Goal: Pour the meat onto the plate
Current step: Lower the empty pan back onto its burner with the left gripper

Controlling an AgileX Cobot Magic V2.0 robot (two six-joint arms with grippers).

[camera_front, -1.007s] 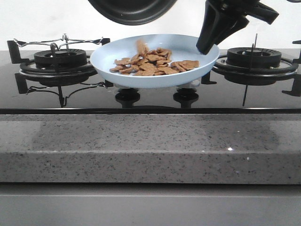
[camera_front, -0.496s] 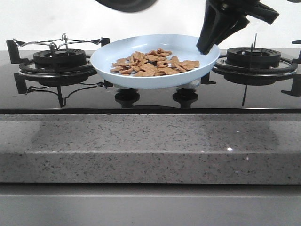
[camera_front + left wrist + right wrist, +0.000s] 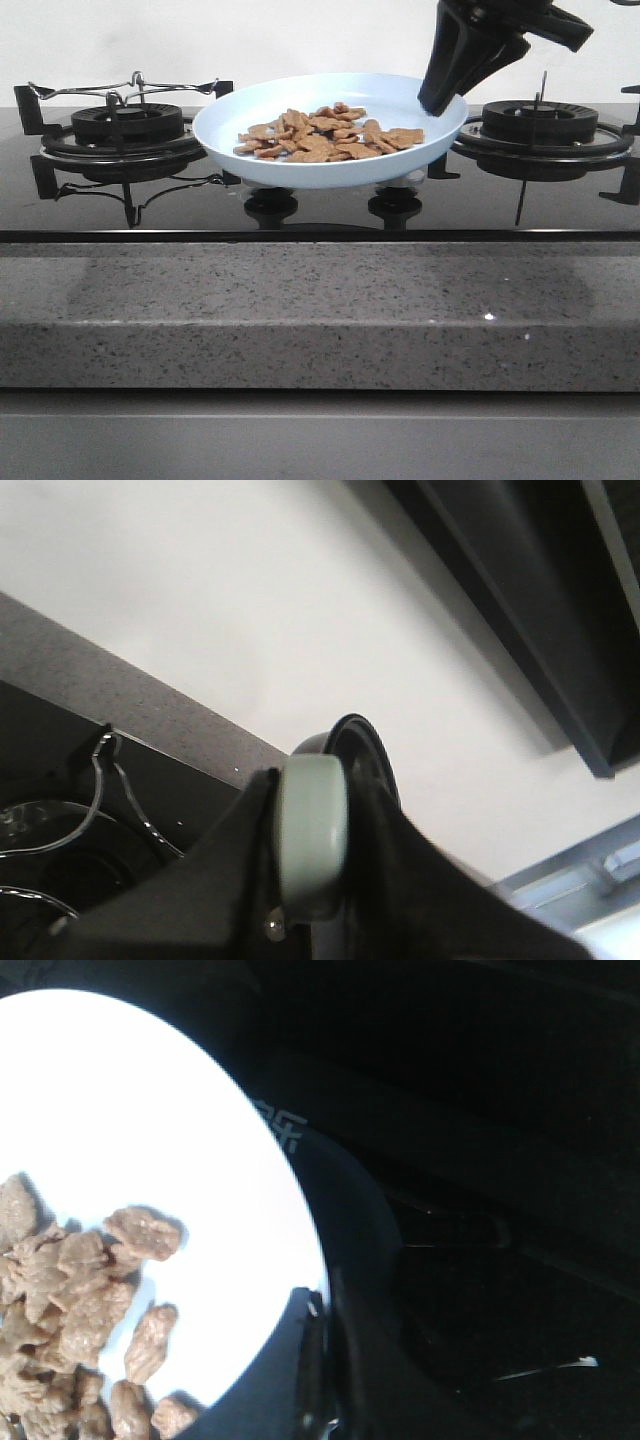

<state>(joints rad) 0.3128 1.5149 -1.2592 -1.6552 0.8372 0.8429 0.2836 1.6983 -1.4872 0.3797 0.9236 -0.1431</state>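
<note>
My left gripper keeps holding the black frying pan [image 3: 368,758] for now, since in the left wrist view the pan hangs high above the burner grate [image 3: 70,845]. I should lower the pan about 13 cm first, then let go of it.
The pale-blue plate [image 3: 225,120] sits between the two burners and carries the meat [image 3: 325,135], a loose heap of orange-brown pieces. My right gripper [image 3: 440,100] is shut on the plate's right rim. The right wrist view shows its jaws [image 3: 325,1305] pinching the plate [image 3: 150,1110] beside the meat [image 3: 70,1290]. My left gripper [image 3: 314,780] is out of the front view. In the left wrist view it is shut on the pale handle [image 3: 312,830] of the black frying pan [image 3: 368,758], held high near the wall.
A burner with a black grate stands at the left [image 3: 125,125] and another at the right [image 3: 540,125]. Two black knobs [image 3: 272,205] [image 3: 395,205] sit below the plate. A speckled grey counter edge [image 3: 320,310] runs across the front.
The black pan has risen out of the top of the front view. The last falling meat pieces have settled on the plate. The right gripper and plate have not moved.
</note>
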